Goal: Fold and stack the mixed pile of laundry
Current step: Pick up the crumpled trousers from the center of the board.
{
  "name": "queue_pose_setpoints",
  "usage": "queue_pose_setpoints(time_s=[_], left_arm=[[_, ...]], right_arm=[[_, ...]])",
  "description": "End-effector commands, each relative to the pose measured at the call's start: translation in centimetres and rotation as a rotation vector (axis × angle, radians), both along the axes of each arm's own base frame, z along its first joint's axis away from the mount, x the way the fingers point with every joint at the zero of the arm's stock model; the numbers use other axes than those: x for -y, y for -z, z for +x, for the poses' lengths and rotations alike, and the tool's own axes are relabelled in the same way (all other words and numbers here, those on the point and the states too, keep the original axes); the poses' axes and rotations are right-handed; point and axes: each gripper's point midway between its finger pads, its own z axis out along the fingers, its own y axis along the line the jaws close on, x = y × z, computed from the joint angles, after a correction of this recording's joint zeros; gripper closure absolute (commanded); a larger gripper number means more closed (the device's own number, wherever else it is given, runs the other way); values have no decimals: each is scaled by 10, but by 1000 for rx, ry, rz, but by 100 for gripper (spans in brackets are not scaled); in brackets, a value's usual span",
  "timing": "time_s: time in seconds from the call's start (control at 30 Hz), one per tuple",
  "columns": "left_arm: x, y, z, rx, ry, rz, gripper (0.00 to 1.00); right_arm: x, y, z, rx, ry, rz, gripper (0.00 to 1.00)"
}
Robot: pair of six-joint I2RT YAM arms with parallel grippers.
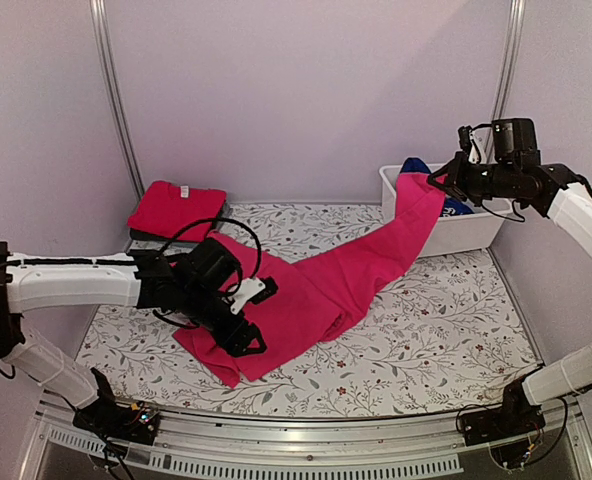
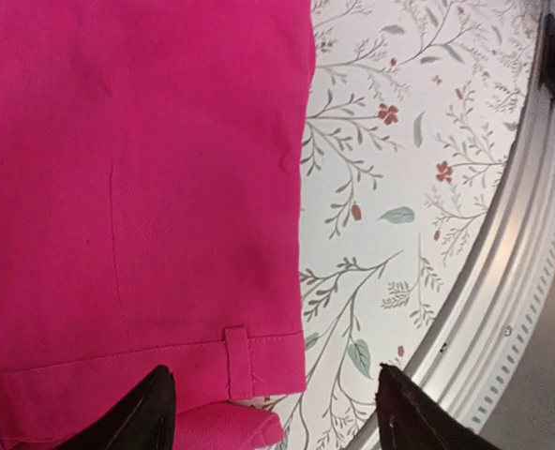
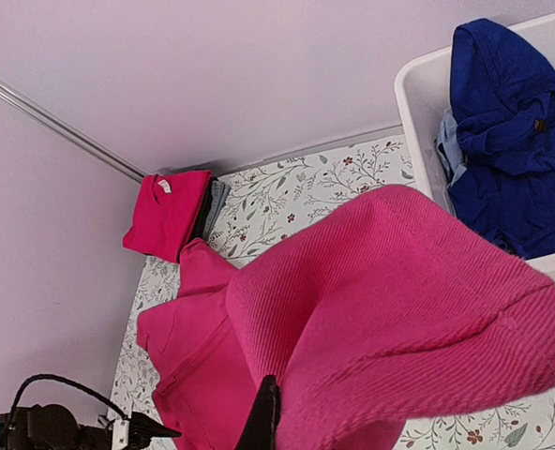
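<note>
Next, my left gripper grabs the magenta-pink garment (image 1: 326,290) by its near waistband corner (image 1: 242,373) to stretch it between both grippers for folding.
A large magenta-pink garment (image 1: 326,290) stretches from the table's middle up toward the white tub (image 1: 476,235). My right gripper (image 1: 438,180) is shut on its far end and holds it raised above the tub's rim; the cloth (image 3: 399,309) hides most of the fingers. My left gripper (image 1: 248,320) is open, just above the garment's near waistband corner (image 2: 259,361), with the fingertips (image 2: 151,408) to either side of it. A folded red tee (image 1: 176,210) lies at the back left on a darker folded piece. A royal blue garment (image 3: 512,141) lies in the tub.
The floral leaf-patterned cloth (image 1: 426,340) covers the table. The metal front rail (image 2: 502,281) runs close to my left gripper. Grey walls close in the back and sides.
</note>
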Motion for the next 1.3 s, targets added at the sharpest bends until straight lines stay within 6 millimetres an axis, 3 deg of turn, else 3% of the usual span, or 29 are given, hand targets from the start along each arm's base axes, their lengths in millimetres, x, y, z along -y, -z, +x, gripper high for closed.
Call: queue_pose_setpoints(time_s=[0.0, 0.13, 0.3, 0.43, 0.53, 0.57, 0.6, 0.63, 0.7, 0.8, 0.97, 1.1, 1.27], left_arm=[[-17, 49, 3, -20, -61, 256, 28], [-14, 74, -11, -86, -35, 287, 26], [-4, 91, -35, -120, 35, 326, 22], [-10, 116, -47, -147, 38, 429, 24], [-18, 128, -38, -119, 4, 508, 36], [-19, 128, -31, -87, -11, 529, 44], [-18, 125, -23, -60, -25, 535, 58], [-13, 116, -15, -32, -35, 524, 68], [10, 81, 12, 43, -72, 450, 84], [50, 7, 53, 135, -127, 264, 99], [107, -101, 99, 248, -143, 64, 100], [158, -167, 109, 290, -77, -78, 100], [216, -255, 77, 360, 62, -338, 100]], right_arm=[[1, -13, 0, 41, 5, -1, 100], [4, -11, -2, 36, 15, -16, 100], [11, -6, -7, 20, 38, -48, 100], [20, -5, -15, 25, 70, -69, 100], [28, -2, -20, 29, 92, -82, 100], [30, 1, -22, 27, 94, -85, 100], [33, 4, -22, 25, 100, -94, 100], [38, 4, -23, 28, 110, -98, 100], [50, 3, -21, 34, 139, -92, 100], [72, -9, -17, 80, 198, -90, 100], [99, -30, -14, 148, 264, -127, 100], [126, -64, -15, 228, 379, -150, 100], [143, -131, -28, 379, 459, -196, 100]])
